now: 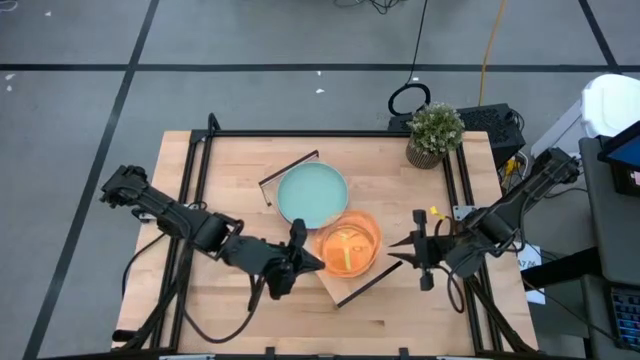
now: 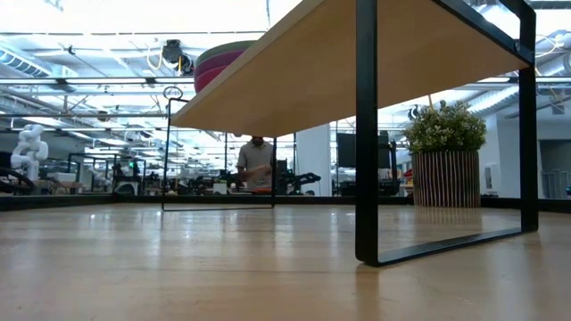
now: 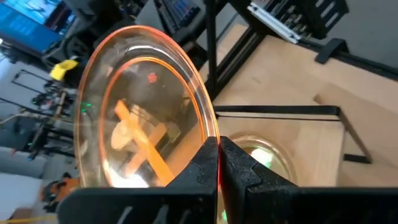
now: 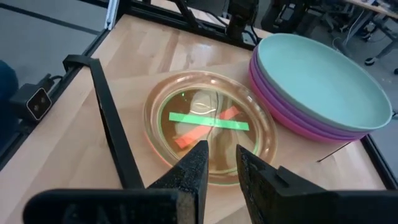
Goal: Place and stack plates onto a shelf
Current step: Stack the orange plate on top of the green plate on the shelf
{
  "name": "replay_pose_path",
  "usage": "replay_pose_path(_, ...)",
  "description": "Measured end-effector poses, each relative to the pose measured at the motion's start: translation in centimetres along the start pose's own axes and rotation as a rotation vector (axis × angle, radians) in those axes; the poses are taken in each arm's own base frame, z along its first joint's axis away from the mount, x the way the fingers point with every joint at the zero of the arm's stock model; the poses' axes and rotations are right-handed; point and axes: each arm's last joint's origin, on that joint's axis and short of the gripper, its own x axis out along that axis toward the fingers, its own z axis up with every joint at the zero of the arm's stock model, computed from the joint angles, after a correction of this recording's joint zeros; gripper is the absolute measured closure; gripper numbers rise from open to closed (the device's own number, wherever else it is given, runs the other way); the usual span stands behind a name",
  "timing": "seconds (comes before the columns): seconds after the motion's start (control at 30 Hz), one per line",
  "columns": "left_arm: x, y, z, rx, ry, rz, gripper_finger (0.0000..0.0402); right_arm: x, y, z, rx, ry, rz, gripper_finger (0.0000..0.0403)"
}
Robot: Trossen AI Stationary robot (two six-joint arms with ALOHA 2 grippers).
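Observation:
The orange plate's rim (image 3: 210, 115) at my fingers slants high above the greenish plate (image 3: 267, 148), so my left gripper needs to keep holding the orange plate until it is lower.
The shelf (image 1: 343, 288) stands slantwise on the table, a light board on a black frame. A stack of large plates, teal on top (image 1: 311, 194) over purple and magenta ones (image 4: 292, 118), sits on its far end. My left gripper (image 1: 299, 257) is shut on a translucent orange plate (image 1: 348, 246) over the shelf's near end. Beneath it a greenish translucent plate (image 3: 264, 155) lies on the board. My right gripper (image 4: 220, 163) hovers at the shelf's right side, open by a narrow gap, touching nothing. In the low view only the shelf's underside (image 2: 357, 53) and the stack's edge (image 2: 221, 59) show. My left gripper pinches the orange plate's rim (image 3: 208, 134) between its two fingers, on the side toward the table's left. The fingers come at it slanting down from the left. The plate is tilted and stands up from the fingers above the greenish plate; whether its lower edge touches that plate I cannot tell.
A potted plant (image 1: 435, 133) stands at the table's far right corner. The shelf's black frame legs (image 4: 112, 118) rise beside my right gripper. Black rails run along the table's left and right edges. A person (image 2: 257, 160) is in the room far behind the table.

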Motion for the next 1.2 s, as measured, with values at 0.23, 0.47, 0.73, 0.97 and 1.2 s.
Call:
replay_pose_path(0.23, 1.7, -0.9, -0.4, 0.008, -0.001, -0.061, 0.0400, -0.9, -0.6, 0.1, 0.006, -0.022, 0.002, 0.0335)
replay_pose_path(0.47, 4.7, -2.8, -1.3, 0.041, 0.050, -0.123, 0.0400, -1.2, -0.9, -0.2, 0.034, -0.001, -0.001, 0.0335)
replay_pose_path(0.73, 6.0, -3.6, -1.9, 0.025, 0.095, -0.143, 0.0400, -1.2, -0.9, -0.3, 0.027, 0.011, -0.003, 0.0335)
replay_pose_path(0.97, 6.1, -3.7, -2.3, -0.029, 0.128, -0.155, 0.0400, -1.2, -1.0, -0.6, 0.037, 0.034, -0.008, 0.0335)
replay_pose_path(1.2, 6.6, -3.6, -3.0, -0.049, 0.149, -0.161, 0.0400, -1.2, -0.9, -0.5, 0.043, 0.026, -0.006, 0.0335)
